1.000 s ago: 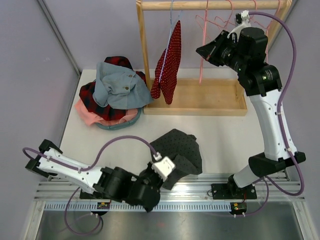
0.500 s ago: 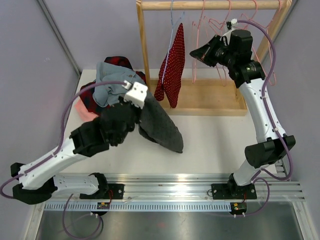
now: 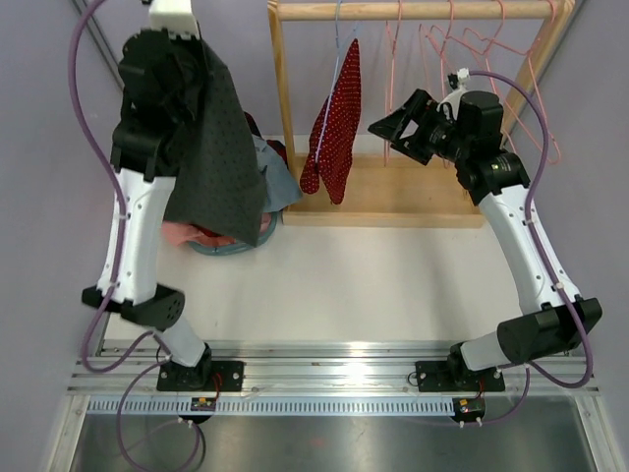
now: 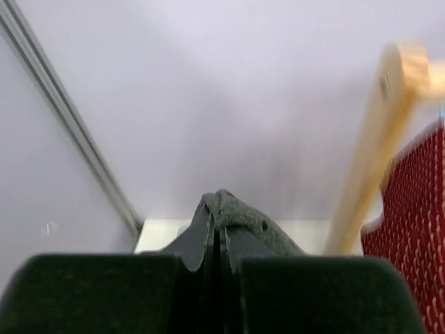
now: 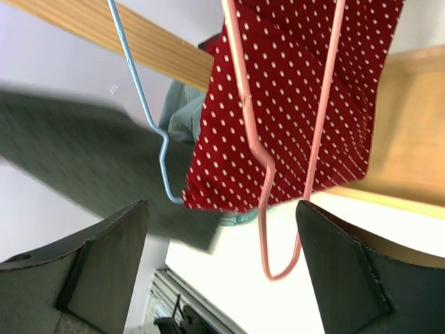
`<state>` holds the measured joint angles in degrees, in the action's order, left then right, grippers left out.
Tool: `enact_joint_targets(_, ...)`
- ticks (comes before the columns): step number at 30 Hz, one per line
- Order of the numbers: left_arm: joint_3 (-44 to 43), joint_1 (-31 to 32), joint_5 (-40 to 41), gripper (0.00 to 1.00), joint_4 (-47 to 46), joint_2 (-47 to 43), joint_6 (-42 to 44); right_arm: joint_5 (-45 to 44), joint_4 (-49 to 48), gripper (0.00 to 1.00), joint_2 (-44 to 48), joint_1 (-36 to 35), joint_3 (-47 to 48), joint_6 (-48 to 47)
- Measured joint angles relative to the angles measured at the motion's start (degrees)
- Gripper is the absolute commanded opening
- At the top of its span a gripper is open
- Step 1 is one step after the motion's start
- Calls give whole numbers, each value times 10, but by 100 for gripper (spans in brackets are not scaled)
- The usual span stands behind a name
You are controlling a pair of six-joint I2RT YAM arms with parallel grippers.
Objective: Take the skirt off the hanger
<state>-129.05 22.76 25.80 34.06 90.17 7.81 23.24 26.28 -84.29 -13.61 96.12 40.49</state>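
Observation:
My right gripper is to reach for the blue hanger (image 3: 339, 39) and hold it by its bare side wire. The skirt is then free for my left gripper to take off.
A red polka-dot skirt (image 3: 334, 128) hangs on a blue wire hanger (image 3: 339, 39) from the wooden rack's rail (image 3: 413, 10). My right gripper (image 3: 395, 115) hovers just right of it, open and empty. In the right wrist view, the skirt (image 5: 299, 90), the blue hanger (image 5: 149, 118) and a pink hanger (image 5: 261, 167) lie beyond the spread right gripper (image 5: 221, 209). My left gripper (image 3: 185, 47) is raised high at the back left, shut on a dark grey dotted garment (image 3: 216, 147) that drapes down. In the left wrist view the gripper (image 4: 217, 233) pinches that grey cloth (image 4: 247, 219).
A pile of clothes (image 3: 231, 231) lies on the table under the hanging grey garment. Several empty pink hangers (image 3: 472, 44) hang at the rail's right end. The rack's wooden base tray (image 3: 413, 197) lies behind the skirt, and the left post (image 3: 280, 88) stands to the skirt's left.
The left arm swung from the table's front up to the back left, carrying the grey garment. The right gripper came down and left from the pink hangers and opened.

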Motion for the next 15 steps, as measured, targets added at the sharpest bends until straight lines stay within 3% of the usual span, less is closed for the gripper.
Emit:
enact_joint_targets(3,-126,-57,-45,0,-27,92,-16,4,2,94,31,0,-33,-9)
enact_joint_targets(5,-108,-82,-63,0,-46,101,-29,7,1,94,52,0,-48,-15)
enact_joint_targets(8,10,-102,-67,1,-94,77,-61,24,0,94,79,0,-59,-19)
enact_joint_targets(11,181,-118,-73,35,-143,51,-104,48,-14,93,102,0,-59,-20)
enact_joint_targets(12,230,-122,-78,73,-150,52,-118,64,-21,93,107,0,-56,-20)
enact_joint_targets(14,306,-128,-93,95,-152,64,-149,87,-35,93,108,0,-45,-16)
enact_joint_targets(15,329,-130,-106,99,-143,82,-165,100,-43,92,106,-1,-37,-15)
